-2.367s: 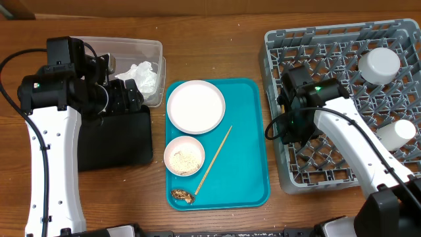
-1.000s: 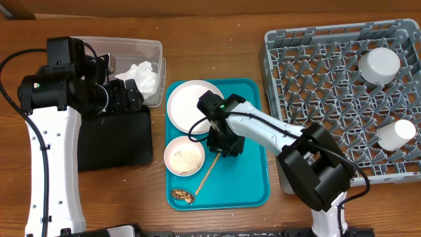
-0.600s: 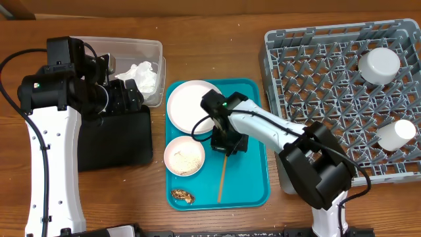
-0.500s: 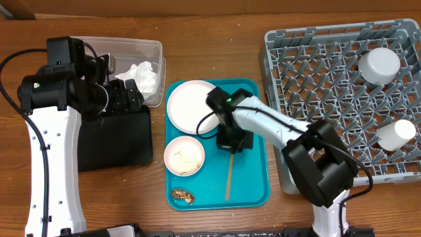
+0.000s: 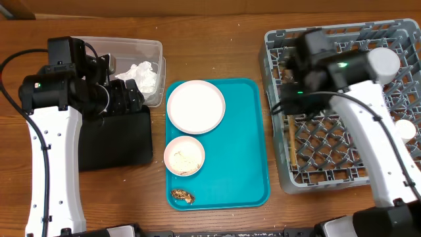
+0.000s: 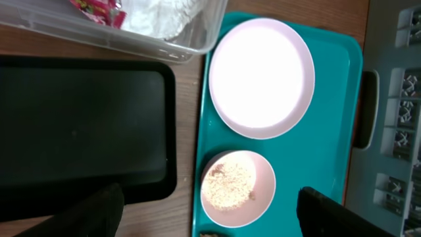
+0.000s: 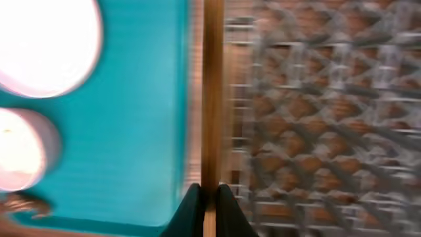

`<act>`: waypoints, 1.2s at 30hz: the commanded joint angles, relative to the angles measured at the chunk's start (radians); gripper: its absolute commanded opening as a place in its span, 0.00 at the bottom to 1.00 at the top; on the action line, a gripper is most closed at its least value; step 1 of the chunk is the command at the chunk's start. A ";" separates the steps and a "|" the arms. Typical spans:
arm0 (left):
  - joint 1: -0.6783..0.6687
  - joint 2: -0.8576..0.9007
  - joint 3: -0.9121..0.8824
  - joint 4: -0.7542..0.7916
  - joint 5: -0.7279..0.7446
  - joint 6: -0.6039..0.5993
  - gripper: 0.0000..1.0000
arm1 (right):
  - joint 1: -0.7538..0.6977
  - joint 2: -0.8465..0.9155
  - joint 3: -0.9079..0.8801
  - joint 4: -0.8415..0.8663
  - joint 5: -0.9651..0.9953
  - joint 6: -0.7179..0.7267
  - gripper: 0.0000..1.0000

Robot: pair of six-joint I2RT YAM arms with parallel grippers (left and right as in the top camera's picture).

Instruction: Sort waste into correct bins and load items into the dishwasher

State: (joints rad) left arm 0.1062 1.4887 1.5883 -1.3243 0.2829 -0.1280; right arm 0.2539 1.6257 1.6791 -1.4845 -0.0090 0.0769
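Observation:
The chopstick hangs above the dish rack's tray-side rim [image 5: 279,148], so I will bring the chopstick down inside that rim before opening my right gripper.
My right gripper [image 5: 291,108] is shut on a thin wooden chopstick [image 5: 293,141] and holds it over the left side of the grey dish rack [image 5: 342,46]. In the blurred right wrist view the chopstick [image 7: 212,79] runs straight up from the shut fingers [image 7: 210,197]. The round white plate [image 5: 195,106], the small white bowl of rice [image 5: 184,155] and the brown scrap [image 5: 182,195] lie on the teal tray [image 5: 243,158]. My left gripper [image 5: 125,99] is open and empty between the clear tub [image 5: 154,49] and the black tray [image 5: 115,138]. The tub holds white tissue [image 5: 141,72] and a red wrapper [image 6: 99,6].
A white cup [image 5: 381,62] stands in the rack's far right corner, and another white vessel [image 5: 402,130] sits at its right edge, partly behind my right arm. The left wrist view shows the plate [image 6: 262,78], bowl [image 6: 237,187] and black tray [image 6: 79,125].
My right gripper took the chopstick off the teal tray and carried it right, to the dish rack's left side. The left arm has not moved.

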 commanded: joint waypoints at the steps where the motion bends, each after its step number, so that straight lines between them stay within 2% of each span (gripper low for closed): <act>1: -0.055 0.003 -0.032 0.005 -0.002 -0.055 0.86 | -0.065 0.020 -0.040 0.017 0.064 -0.113 0.04; 9: -0.244 0.004 -0.154 0.071 -0.002 -0.232 0.87 | -0.082 0.025 -0.214 0.100 0.018 -0.170 0.04; 15: -0.386 0.010 -0.317 0.193 -0.002 -0.365 0.86 | -0.072 0.025 -0.303 0.170 -0.023 -0.186 0.04; 18: -0.450 0.013 -0.385 0.257 -0.002 -0.385 0.85 | -0.072 0.025 -0.304 0.182 -0.023 -0.186 0.31; 19: -0.468 0.014 -0.401 0.272 -0.003 -0.385 0.85 | -0.072 0.025 -0.303 0.186 -0.023 -0.186 0.37; 21: -0.515 0.015 -0.429 0.315 -0.011 -0.385 0.82 | -0.072 0.025 -0.301 0.195 -0.022 -0.177 0.41; 27: -0.592 0.017 -0.443 0.323 -0.120 -0.385 0.79 | -0.095 0.013 -0.226 0.149 0.047 -0.078 0.41; 29: -0.616 0.022 -0.443 0.324 -0.140 -0.385 0.79 | -0.113 -0.001 -0.190 0.130 0.058 -0.055 0.38; 36: -0.693 0.068 -0.449 0.345 -0.213 -0.390 0.77 | -0.166 -0.069 -0.144 0.124 0.051 -0.020 0.38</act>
State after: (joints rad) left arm -0.5606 1.5211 1.1530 -0.9894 0.1303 -0.4999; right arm 0.1040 1.6142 1.5009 -1.3590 0.0334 0.0269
